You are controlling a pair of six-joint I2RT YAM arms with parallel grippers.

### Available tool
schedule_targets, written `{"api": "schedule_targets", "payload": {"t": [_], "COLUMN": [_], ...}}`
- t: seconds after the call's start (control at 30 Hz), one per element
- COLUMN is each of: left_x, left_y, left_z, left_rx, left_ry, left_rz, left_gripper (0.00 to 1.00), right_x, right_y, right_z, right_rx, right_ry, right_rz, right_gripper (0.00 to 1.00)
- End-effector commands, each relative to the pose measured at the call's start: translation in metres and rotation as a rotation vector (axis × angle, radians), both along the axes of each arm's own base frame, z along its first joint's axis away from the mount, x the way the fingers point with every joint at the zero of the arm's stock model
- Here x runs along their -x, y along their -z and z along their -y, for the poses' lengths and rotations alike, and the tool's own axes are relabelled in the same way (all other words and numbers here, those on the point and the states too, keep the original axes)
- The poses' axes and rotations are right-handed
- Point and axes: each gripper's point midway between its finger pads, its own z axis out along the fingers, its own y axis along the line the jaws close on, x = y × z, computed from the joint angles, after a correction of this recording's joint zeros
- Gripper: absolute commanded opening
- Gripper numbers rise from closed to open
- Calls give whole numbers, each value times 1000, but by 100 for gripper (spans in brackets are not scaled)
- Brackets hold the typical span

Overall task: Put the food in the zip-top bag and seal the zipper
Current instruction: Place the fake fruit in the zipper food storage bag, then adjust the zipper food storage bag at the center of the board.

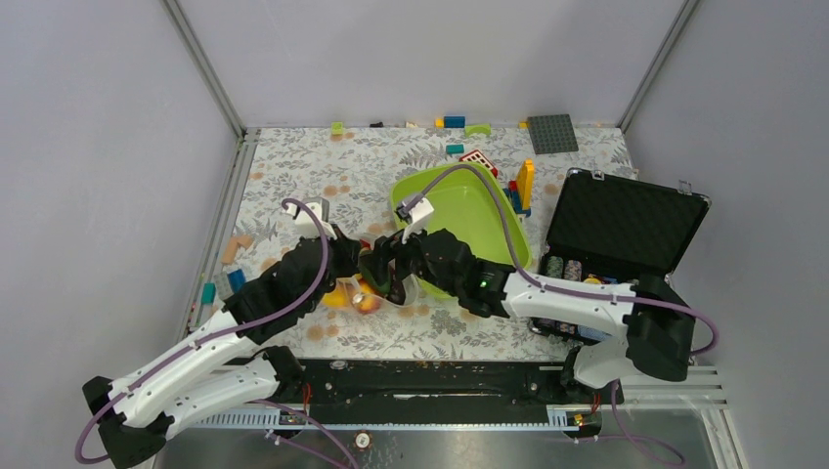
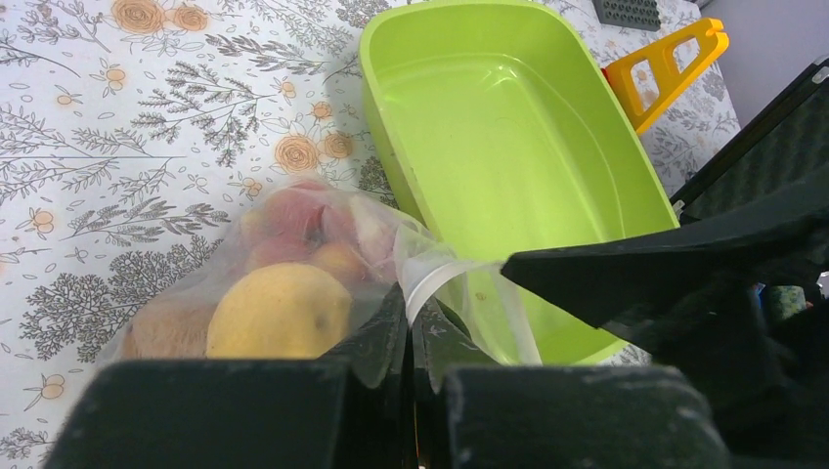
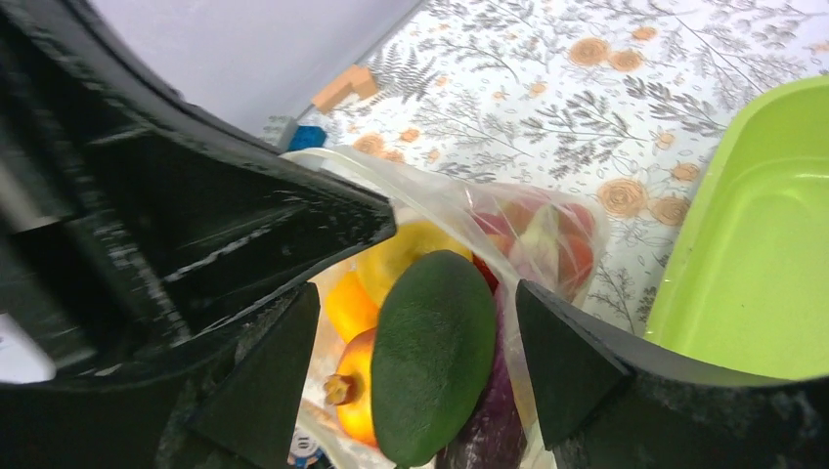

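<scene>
The bag has an edge of its opening on the tray side, and my right gripper should grab the bag there next. Then the food can settle inside for sealing.
The clear zip-top bag (image 2: 196, 293) lies on the patterned table left of the tray, with a yellow lemon (image 2: 279, 313) and red food inside. My left gripper (image 2: 427, 315) is shut on the bag's mouth edge, where the zipper (image 2: 445, 278) curls up unsealed. My right gripper (image 3: 415, 322) hangs open over the mouth. A dark green fruit (image 3: 435, 352) lies between its fingers, touched by neither. It rests on an orange-yellow fruit (image 3: 357, 386) and a purple eggplant (image 3: 499, 430). From above, both grippers (image 1: 379, 271) meet over the bag (image 1: 354, 296).
The empty lime-green tray (image 1: 489, 230) stands just right of the bag. An open black case (image 1: 626, 225) sits at the far right. Coloured blocks (image 1: 523, 186) and a grey baseplate (image 1: 552, 133) lie at the back. More blocks (image 1: 233, 264) lie at the left edge.
</scene>
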Motion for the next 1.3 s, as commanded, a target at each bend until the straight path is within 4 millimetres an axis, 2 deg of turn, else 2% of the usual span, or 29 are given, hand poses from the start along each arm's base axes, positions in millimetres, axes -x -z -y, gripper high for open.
{"api": "schedule_targets", "payload": {"t": [0.0, 0.13, 0.2, 0.3, 0.4, 0.57, 0.87, 0.9, 0.93, 0.97, 1.03, 1.1, 1.27], "left_x": [-4, -3, -3, -3, -3, -3, -1, -1, -1, 0, 1, 1, 11], "left_y": [-32, -32, -31, -31, -29, -28, -28, -28, -29, -29, -29, -27, -28], "left_z": [0, -1, 0, 1, 2, 4, -2, -2, -3, -3, -4, -5, 2], "left_rx": [104, 115, 116, 116, 117, 111, 104, 105, 106, 107, 104, 96, 106], "left_ry": [-33, -45, -42, -40, -36, -29, -42, -43, -44, -43, -40, -41, 35], "left_rz": [71, 61, 55, 51, 44, 35, 39, 40, 42, 43, 42, 37, 25], "left_gripper": [0, 0, 0, 0, 0, 0, 0, 0, 0, 0, 0, 0, 0], "right_x": [21, 27, 24, 16, 21, 39, 38, 38, 37, 37, 38, 42, 55], "right_y": [-31, -42, -39, -20, 2, 39, 78, 83, 85, 87, 81, 61, -8], "right_z": [5, 25, 41, 68, 81, 79, 64, 61, 57, 54, 46, 39, 33], "right_rx": [-48, -48, -17, 44, 103, 144, 219, 227, 230, 232, 229, 200, 106], "right_ry": [-89, -86, -42, 65, 79, 15, 4, 3, 1, -3, -33, -90, -207], "right_rz": [31, 66, 81, 76, 28, -93, -172, -178, -184, -190, -188, -155, -54], "right_gripper": [82, 84, 85, 87, 86, 81, 65, 61, 52, 37, 13, 0, 0]}}
